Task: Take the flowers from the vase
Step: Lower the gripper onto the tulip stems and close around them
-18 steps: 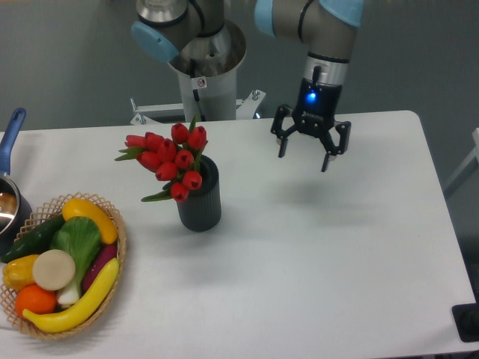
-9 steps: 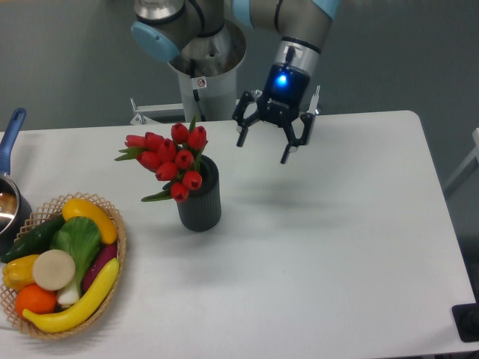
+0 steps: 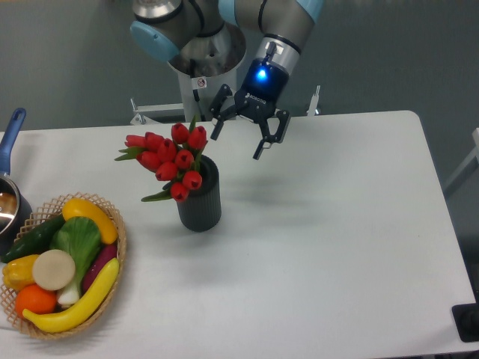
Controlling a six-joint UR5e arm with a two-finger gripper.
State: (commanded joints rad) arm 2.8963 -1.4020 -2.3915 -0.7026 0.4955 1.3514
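Next, the gripper grips the flowers by their stems, just below the red buds, to pick up the flowers from the vase.
A bunch of red tulip buds with green leaves, the flowers, stands in the dark ribbed vase left of the table's middle, leaning to the left. My gripper hangs open in the air just right of and slightly above the flowers, tilted, with nothing between its fingers. One black fingertip is close to the topmost buds without touching them. A blue light glows on the wrist.
A woven basket with a banana, a cucumber, an orange and other produce sits at the front left. A pot with a blue handle shows at the left edge. The robot's base stands behind the table.
The gripper has moved left across the back of the table, from the right of centre to just beside the flowers, and has tilted. It stays open. The flowers and vase have not moved.
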